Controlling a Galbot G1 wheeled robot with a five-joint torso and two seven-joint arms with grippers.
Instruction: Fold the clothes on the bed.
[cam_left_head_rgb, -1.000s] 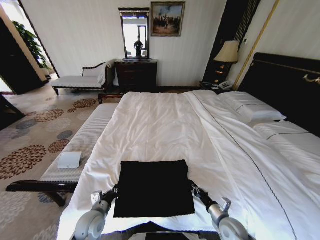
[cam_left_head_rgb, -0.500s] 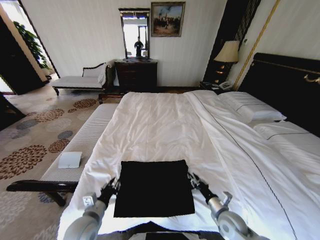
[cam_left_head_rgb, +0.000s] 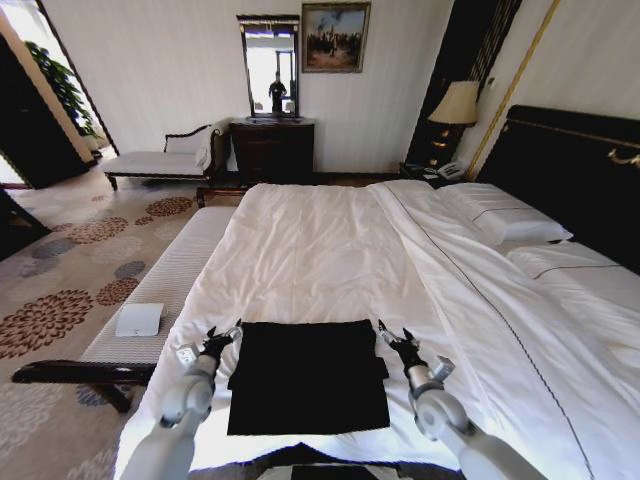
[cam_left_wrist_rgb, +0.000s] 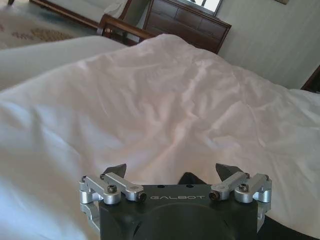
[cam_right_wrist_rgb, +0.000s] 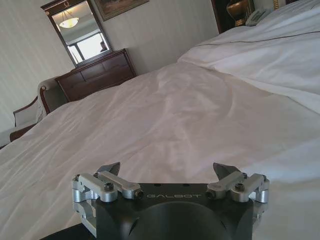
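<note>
To fold the garment, my left gripper next needs to grab its loose outer corner (cam_left_head_rgb: 244, 325), because the rest of the cloth (cam_left_head_rgb: 308, 385) lies spread flat on the duvet.
The clothes (cam_left_head_rgb: 308, 378) are one black garment lying as a flat rectangle on the near part of the bed (cam_left_head_rgb: 320, 250), whose sheets are white. My left gripper (cam_left_head_rgb: 222, 334) is open just off the garment's far left corner. My right gripper (cam_left_head_rgb: 393, 335) is open just off the far right corner. In the left wrist view the open left gripper (cam_left_wrist_rgb: 172, 172) hovers over white duvet, with a black scrap of the clothes (cam_left_wrist_rgb: 187, 178) at its base. In the right wrist view the open right gripper (cam_right_wrist_rgb: 167, 169) holds nothing, and the clothes (cam_right_wrist_rgb: 70, 233) show at one corner.
A long striped bench (cam_left_head_rgb: 170, 290) runs along the bed's left side with a white folded item (cam_left_head_rgb: 139, 319) on it. White pillows (cam_left_head_rgb: 500, 215) and a dark headboard (cam_left_head_rgb: 570, 170) are to the right. A chaise (cam_left_head_rgb: 160, 160), dresser (cam_left_head_rgb: 272, 150) and lamp (cam_left_head_rgb: 457, 103) stand by the far wall.
Both grippers have moved away from me along the garment's sides, from its middle edges to its far corners. The garment's right edge now shows a small step.
</note>
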